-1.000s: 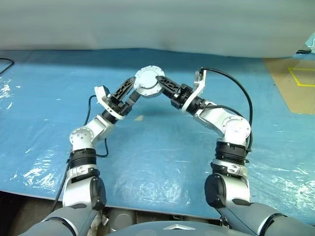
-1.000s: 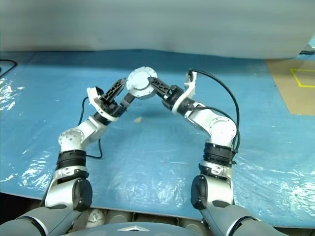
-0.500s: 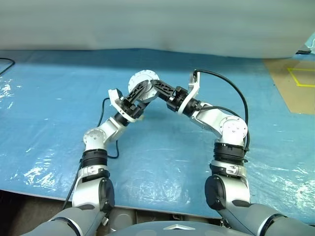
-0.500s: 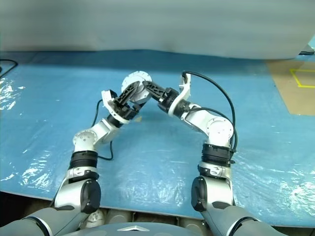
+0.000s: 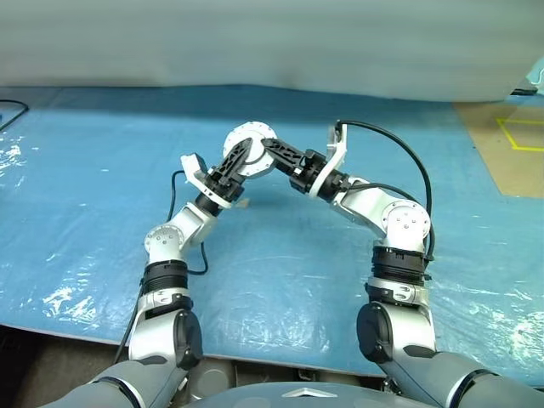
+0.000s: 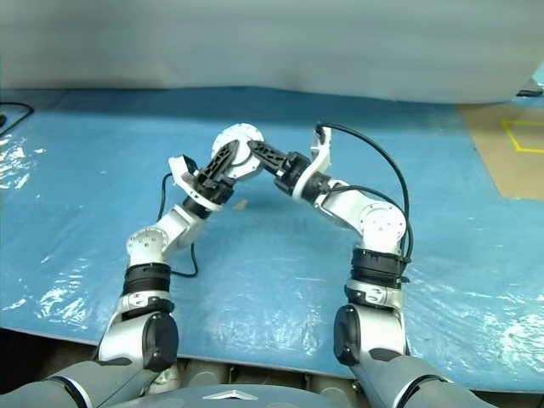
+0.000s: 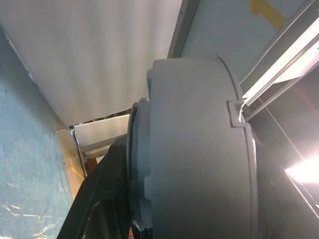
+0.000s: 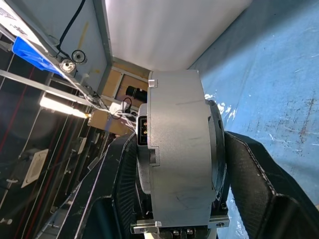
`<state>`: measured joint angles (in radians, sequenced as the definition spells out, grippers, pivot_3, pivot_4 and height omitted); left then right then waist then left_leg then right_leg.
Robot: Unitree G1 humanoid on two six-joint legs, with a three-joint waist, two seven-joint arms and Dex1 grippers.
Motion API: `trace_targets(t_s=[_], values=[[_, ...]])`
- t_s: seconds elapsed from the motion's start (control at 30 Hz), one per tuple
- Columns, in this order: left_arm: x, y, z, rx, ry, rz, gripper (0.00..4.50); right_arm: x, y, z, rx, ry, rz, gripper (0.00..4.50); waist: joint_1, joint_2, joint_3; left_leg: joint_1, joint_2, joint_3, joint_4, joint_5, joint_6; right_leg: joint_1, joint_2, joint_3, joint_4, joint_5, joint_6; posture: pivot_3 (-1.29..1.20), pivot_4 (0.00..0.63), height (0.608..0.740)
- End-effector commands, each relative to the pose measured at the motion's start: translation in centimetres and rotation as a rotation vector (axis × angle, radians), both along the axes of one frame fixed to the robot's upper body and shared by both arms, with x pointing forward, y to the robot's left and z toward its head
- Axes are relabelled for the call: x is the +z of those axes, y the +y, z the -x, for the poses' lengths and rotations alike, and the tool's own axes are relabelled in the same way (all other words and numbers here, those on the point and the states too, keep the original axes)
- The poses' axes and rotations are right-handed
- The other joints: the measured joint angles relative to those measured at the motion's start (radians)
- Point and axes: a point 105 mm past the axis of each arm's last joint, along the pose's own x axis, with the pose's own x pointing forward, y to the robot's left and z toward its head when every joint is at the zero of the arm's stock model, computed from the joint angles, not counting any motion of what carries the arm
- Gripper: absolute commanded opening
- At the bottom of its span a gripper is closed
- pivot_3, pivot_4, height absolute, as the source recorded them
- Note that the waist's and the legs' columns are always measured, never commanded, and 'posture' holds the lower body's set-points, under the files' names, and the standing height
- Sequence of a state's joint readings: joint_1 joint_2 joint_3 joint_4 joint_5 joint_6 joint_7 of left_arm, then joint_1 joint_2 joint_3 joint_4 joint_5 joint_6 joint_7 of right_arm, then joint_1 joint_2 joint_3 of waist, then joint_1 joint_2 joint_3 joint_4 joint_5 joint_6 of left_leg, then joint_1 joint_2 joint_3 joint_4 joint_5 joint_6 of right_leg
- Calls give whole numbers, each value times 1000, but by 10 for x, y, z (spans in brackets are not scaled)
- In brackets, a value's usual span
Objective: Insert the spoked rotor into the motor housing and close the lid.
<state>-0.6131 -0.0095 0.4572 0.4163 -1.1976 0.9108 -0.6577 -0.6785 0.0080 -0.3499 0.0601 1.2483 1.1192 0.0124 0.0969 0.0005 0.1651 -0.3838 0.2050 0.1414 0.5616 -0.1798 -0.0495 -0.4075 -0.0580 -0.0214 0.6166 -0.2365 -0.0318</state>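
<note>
The motor housing (image 5: 252, 138) (image 7: 199, 149) hangs above the blue table, so my left gripper needs to keep holding the housing and should go down about 9 cm first, before it's time to let go.
The motor housing (image 5: 252, 138), a thick round grey drum with a silver face, hangs in the air over the blue table. My left gripper (image 5: 240, 155) reaches up from the left and is shut on it, its black fingers (image 7: 102, 199) flanking the drum's wall (image 7: 199, 149). From the right, my right gripper (image 5: 267, 150) is shut on the same drum (image 8: 179, 159), with a black finger (image 8: 249, 169) on each flat side. The spoked rotor is hidden. Whether the lid sits on the housing I cannot tell.
A blue plastic sheet (image 5: 280, 263) covers the table, whose front edge runs near me. A small tan scrap (image 5: 242, 204) lies under the raised hands. At the far right is brown floor with yellow tape (image 5: 514, 136). A black cable (image 5: 8, 109) lies far left.
My left gripper has swung right onto the housing and its fingers have closed around the drum. The right gripper has kept its hold in place.
</note>
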Motion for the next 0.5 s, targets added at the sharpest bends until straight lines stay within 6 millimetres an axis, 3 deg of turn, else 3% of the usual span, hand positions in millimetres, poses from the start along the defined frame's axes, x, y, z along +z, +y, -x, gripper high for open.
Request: trace_targets(t_s=[0.03,0.23,0.4,0.43,0.5], values=[[18,-4,5,-15,-79,13,2356,24,4,9,28,-84,-67,2348,0,0,0,0,0,0,0,0,0,0,0,0,0,0,0,0,150,740],[27,-3,5,-10,-102,26,2356,18,4,5,-9,-78,-11,2348,-2,0,0,0,0,0,0,0,0,0,0,0,0,0,0,0,150,740],[27,-3,-7,57,-74,-28,2356,32,0,8,-54,-198,-28,2348,1,0,0,-1,0,0,0,0,0,0,0,0,0,0,0,0,150,740],[29,-2,-8,62,-76,-27,2356,33,0,8,-50,-203,-42,3028,1,0,0,-1,0,0,0,0,0,0,0,0,0,0,0,0,150,740],[33,1,-11,83,-93,-34,2356,32,0,8,-44,-189,-50,3573,0,0,0,-1,0,-1,0,0,0,0,0,0,0,0,0,0,150,740]])
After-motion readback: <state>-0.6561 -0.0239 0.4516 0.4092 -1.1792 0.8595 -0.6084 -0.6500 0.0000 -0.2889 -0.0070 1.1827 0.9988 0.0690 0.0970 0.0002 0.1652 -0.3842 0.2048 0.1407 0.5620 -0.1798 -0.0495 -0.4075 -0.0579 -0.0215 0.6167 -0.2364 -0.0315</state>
